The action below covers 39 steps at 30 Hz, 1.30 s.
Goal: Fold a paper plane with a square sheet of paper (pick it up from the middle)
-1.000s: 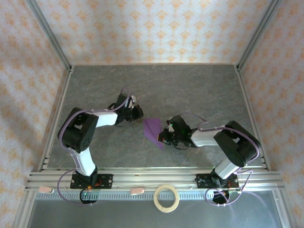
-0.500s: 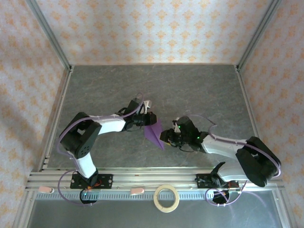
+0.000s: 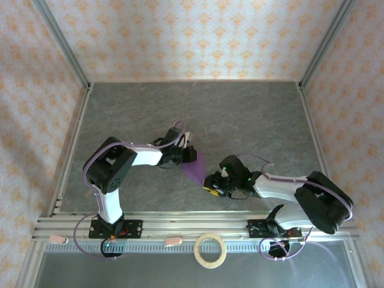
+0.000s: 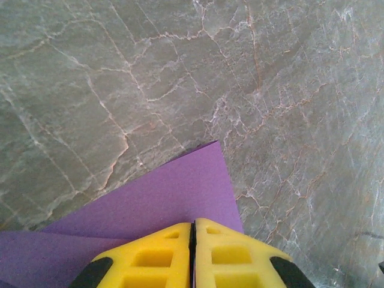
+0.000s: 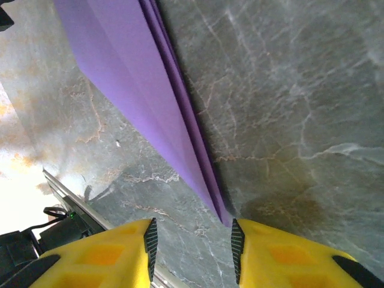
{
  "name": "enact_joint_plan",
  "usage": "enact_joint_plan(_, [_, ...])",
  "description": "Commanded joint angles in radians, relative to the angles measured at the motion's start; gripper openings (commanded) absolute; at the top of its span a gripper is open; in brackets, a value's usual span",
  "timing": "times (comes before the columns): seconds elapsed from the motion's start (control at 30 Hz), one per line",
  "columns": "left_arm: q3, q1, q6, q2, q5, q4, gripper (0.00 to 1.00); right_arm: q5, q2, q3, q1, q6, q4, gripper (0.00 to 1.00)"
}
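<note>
Next, my right gripper grabs the purple paper's narrow pointed tip (image 3: 203,184) (image 5: 224,216) across its layers, so the paper's wide body stays free for turning and folding.
The purple sheet of paper (image 3: 194,165), folded into a layered pointed shape, lies on the table between the arms. My left gripper (image 3: 189,155) is shut, its yellow tips over the paper's upper left part. In the left wrist view the shut left gripper (image 4: 193,223) sits on top of the purple paper (image 4: 168,192); no paper shows between its fingers. My right gripper (image 3: 209,185) is open at the paper's lower right point. In the right wrist view the paper (image 5: 132,78) narrows to a tip just ahead of the open right gripper (image 5: 192,227), nearer its right finger (image 5: 270,246).
A tan tape ring (image 3: 210,250) lies on the metal shelf in front of the arm bases. An aluminium rail (image 3: 192,225) runs along the table's near edge. Patterned walls and frame posts (image 3: 60,42) close in the marbled grey table (image 3: 240,114).
The left gripper moved right onto the paper's upper left part, staying shut. The right gripper opened, let go of the paper and shifted toward its lower point. The right arm's elbow swung right.
</note>
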<state>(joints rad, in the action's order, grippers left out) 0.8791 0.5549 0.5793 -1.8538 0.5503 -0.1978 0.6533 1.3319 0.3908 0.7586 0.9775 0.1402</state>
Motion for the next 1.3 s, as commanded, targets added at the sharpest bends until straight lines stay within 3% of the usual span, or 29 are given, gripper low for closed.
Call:
enact_joint_plan(0.0, [-0.034, 0.003, 0.013, -0.021, -0.033, 0.025, 0.13, 0.001, 0.017, -0.01, 0.009, 0.031, 0.016, 0.39])
enact_joint_plan(0.37, [-0.104, 0.011, 0.114, 0.001, 0.025, -0.071, 0.11, 0.007, 0.075, -0.005, 0.011, 0.065, 0.07, 0.4])
enact_joint_plan(0.7, [-0.123, 0.019, 0.149, 0.002, -0.017, -0.061, 0.1, -0.07, 0.099, 0.111, 0.031, -0.003, -0.158, 0.36])
enact_joint_plan(1.03, [-0.143, 0.019, 0.168, 0.016, 0.015, -0.097, 0.1, -0.084, 0.028, 0.08, 0.031, 0.062, 0.025, 0.32])
enact_joint_plan(1.27, [-0.141, 0.019, 0.168, 0.027, 0.01, -0.095, 0.11, -0.113, -0.01, 0.071, 0.026, 0.055, 0.024, 0.31])
